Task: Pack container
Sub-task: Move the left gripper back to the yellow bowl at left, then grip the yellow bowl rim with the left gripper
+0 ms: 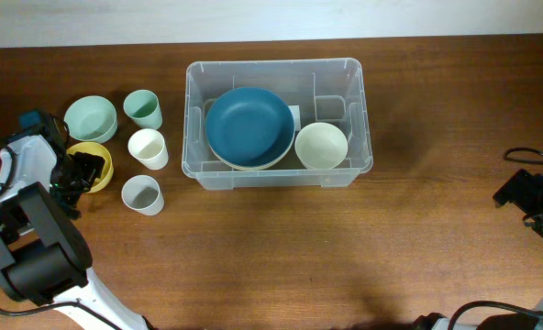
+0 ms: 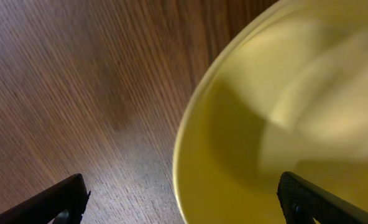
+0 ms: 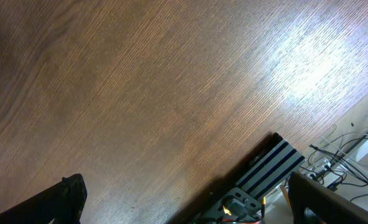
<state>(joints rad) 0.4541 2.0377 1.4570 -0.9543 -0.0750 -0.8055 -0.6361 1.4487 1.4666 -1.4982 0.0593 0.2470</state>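
My left gripper grabs the yellow bowl's rim next, so its base stays free to nest in the cream bowl (image 1: 321, 145) inside the container.
The container (image 1: 273, 63), a large clear plastic bin, stands at the middle of the table. It holds a dark blue bowl (image 1: 249, 126) stacked on another and a cream bowl (image 1: 321, 145). My left gripper (image 1: 83, 171) hovers low over a yellow bowl (image 1: 102, 158) at the far left. In the left wrist view the gripper (image 2: 184, 202) is open and straddles the yellow bowl's (image 2: 283, 124) rim, one finger over the wood, the other over the inside. My right gripper (image 1: 519, 191) is open at the far right, over bare table (image 3: 140, 93) with nothing between its fingers (image 3: 66, 199).
Left of the container stand a pale green bowl (image 1: 91, 118), a green cup (image 1: 143, 108), a white cup (image 1: 148, 148) and a grey cup (image 1: 142, 194). The table edge, a metal rail (image 3: 271, 168) and cables (image 3: 339, 149) lie by the right gripper.
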